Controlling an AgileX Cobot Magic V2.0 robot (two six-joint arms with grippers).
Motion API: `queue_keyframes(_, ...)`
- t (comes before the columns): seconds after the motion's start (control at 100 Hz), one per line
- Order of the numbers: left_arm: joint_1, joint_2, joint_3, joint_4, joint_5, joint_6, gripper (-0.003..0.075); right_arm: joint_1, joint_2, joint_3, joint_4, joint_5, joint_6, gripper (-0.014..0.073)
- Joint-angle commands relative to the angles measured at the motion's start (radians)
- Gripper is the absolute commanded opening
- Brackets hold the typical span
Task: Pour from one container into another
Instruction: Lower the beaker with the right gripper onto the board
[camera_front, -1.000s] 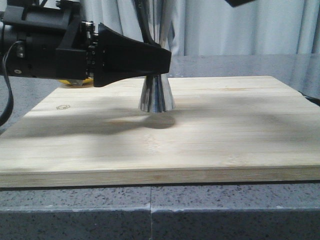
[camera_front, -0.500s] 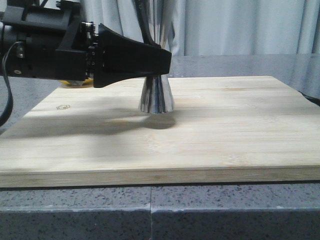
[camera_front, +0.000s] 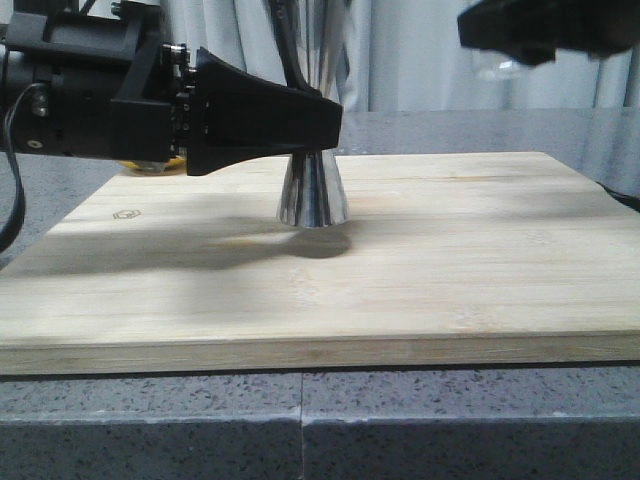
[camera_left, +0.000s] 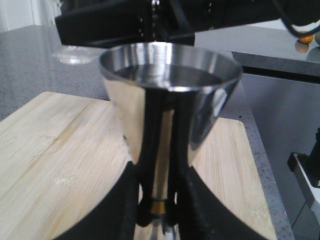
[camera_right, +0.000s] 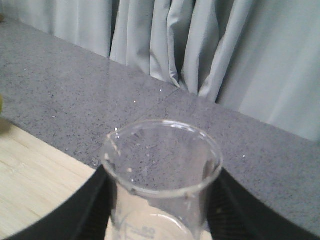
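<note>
The right gripper needs to keep holding the beaker, because the glass beaker's base hangs above the wooden board in the front view. It should lower the beaker about 8 cm first, then open to let go.
The steel hourglass jigger is held upright just above the wooden board. My left gripper is shut on its waist from the left. In the left wrist view the jigger fills the middle, its gold band between the black fingers of my left gripper. My right gripper hangs high at the upper right, shut on the clear glass beaker. In the right wrist view the beaker sits upright in my right gripper, between its black fingers, with white scale marks low on the glass.
The board lies on a grey speckled counter with grey curtains behind. A yellow object peeks out behind the left arm. A dark object sits at the board's right edge.
My right gripper with the beaker has come down into the upper right of the front view. The left gripper and the jigger have not moved.
</note>
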Motion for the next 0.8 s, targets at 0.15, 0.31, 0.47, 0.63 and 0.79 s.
queue_keyframes(0.15, -0.008, -0.046, -0.022, -0.034, -0.215, -0.009, -0.0019, -0.005, 0.098, 0.004, 0.049, -0.227, 0.003, 0.0142)
queue_keyframes(0.31, -0.008, -0.046, -0.022, -0.032, -0.215, -0.009, -0.0019, -0.005, 0.165, 0.004, 0.071, -0.308, 0.003, 0.0142)
queue_keyframes(0.47, -0.008, -0.046, -0.022, -0.032, -0.215, -0.009, -0.0019, -0.005, 0.214, 0.004, 0.107, -0.372, 0.003, 0.0142)
queue_keyframes(0.63, -0.008, -0.046, -0.022, -0.032, -0.215, -0.009, -0.0019, -0.005, 0.242, 0.006, 0.114, -0.397, 0.003, 0.0142)
queue_keyframes(0.79, -0.008, -0.046, -0.022, -0.032, -0.215, -0.009, -0.0019, -0.005, 0.265, 0.006, 0.126, -0.414, 0.003, 0.0142)
